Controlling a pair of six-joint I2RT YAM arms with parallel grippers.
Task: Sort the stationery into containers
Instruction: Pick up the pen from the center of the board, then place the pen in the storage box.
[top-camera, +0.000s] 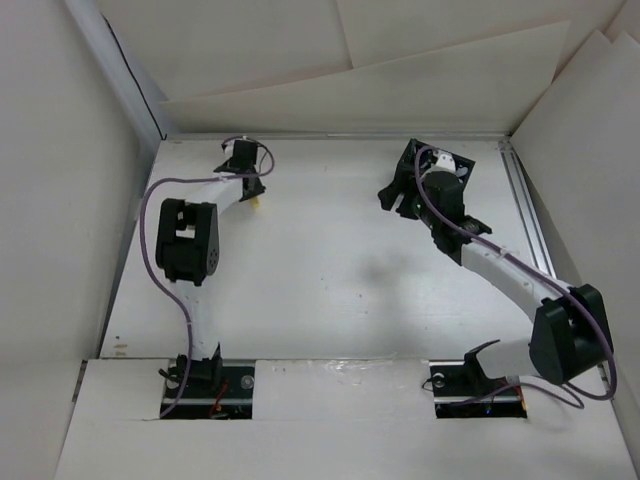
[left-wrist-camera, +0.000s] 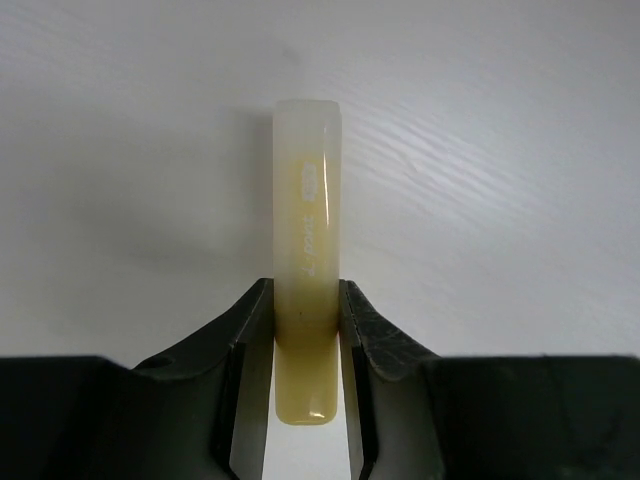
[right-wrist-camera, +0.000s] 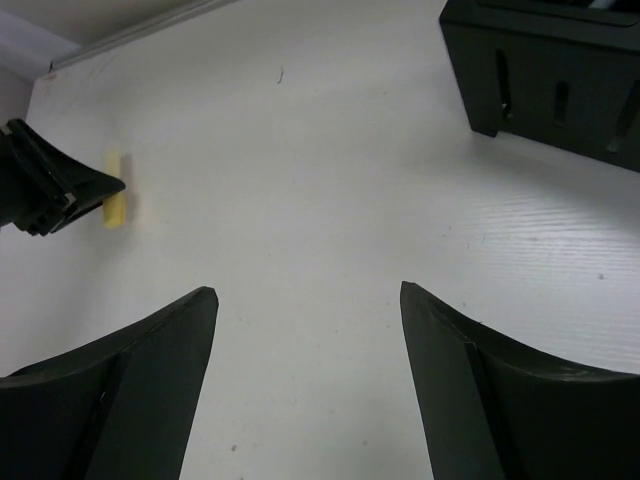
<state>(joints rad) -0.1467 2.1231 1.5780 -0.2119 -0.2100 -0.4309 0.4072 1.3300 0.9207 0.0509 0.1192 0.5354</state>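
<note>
The yellow highlighter (right-wrist-camera: 117, 203) should be grabbed next by its pale upper end (right-wrist-camera: 113, 162) with my right gripper. The highlighter's yellow end then stays free to go into the organiser box.
A yellow highlighter (left-wrist-camera: 308, 230) sits between the fingers of my left gripper (left-wrist-camera: 307, 290), which is shut on its lower half, low over the white table at the far left. The top view shows the left gripper (top-camera: 252, 190) with the yellow tip (top-camera: 257, 203) just below it. The right wrist view shows the same highlighter (right-wrist-camera: 117, 203) far off to the left. My right gripper (right-wrist-camera: 307, 290) is open and empty above bare table. The black organiser box (right-wrist-camera: 550, 70) stands just beyond it to the right, and in the top view (top-camera: 461, 160) it is partly hidden by the right wrist. A little of the other stationery shows inside the box.
White walls close the table at the back and on both sides. A metal rail (top-camera: 530, 220) runs along the right edge. The left gripper's fingers (right-wrist-camera: 55, 190) show at the left edge of the right wrist view.
</note>
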